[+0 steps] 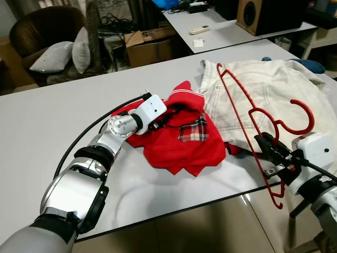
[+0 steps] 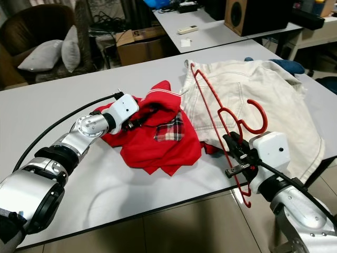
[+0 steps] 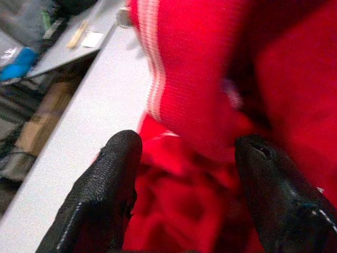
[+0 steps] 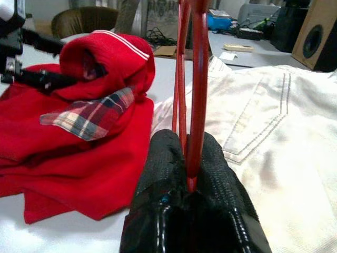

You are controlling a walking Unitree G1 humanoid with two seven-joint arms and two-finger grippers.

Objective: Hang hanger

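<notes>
Next, my left gripper grabs the shirt by its ribbed collar (image 1: 175, 100). The collar's edge stands up while the rest of the cloth (image 1: 184, 154) lies slack on the tabletop.
A red plastic hanger (image 1: 247, 113) is held up slanted in front of the cream jacket (image 1: 263, 89), its hook (image 1: 300, 113) curling up at the right. My right gripper (image 1: 268, 150) is shut on the hanger's shoulder arm, close to the hook, near the table's front right edge; the right wrist view has the red arm (image 4: 196, 95) pinched between the black fingers (image 4: 163, 174). A red shirt (image 1: 181, 137) with a plaid patch (image 1: 192, 129) is crumpled in the table's middle. My left gripper (image 1: 160, 120) is open at the shirt's raised collar, its fingers (image 3: 113, 179) apart on either side of red cloth (image 3: 200, 95).
The grey table (image 1: 63, 121) ends just in front of me and at the right. Behind stand a dark armchair (image 1: 47, 37) with cushions, a cardboard box (image 1: 150, 45), a second table with a remote (image 1: 199, 30) and a speaker (image 1: 251, 16).
</notes>
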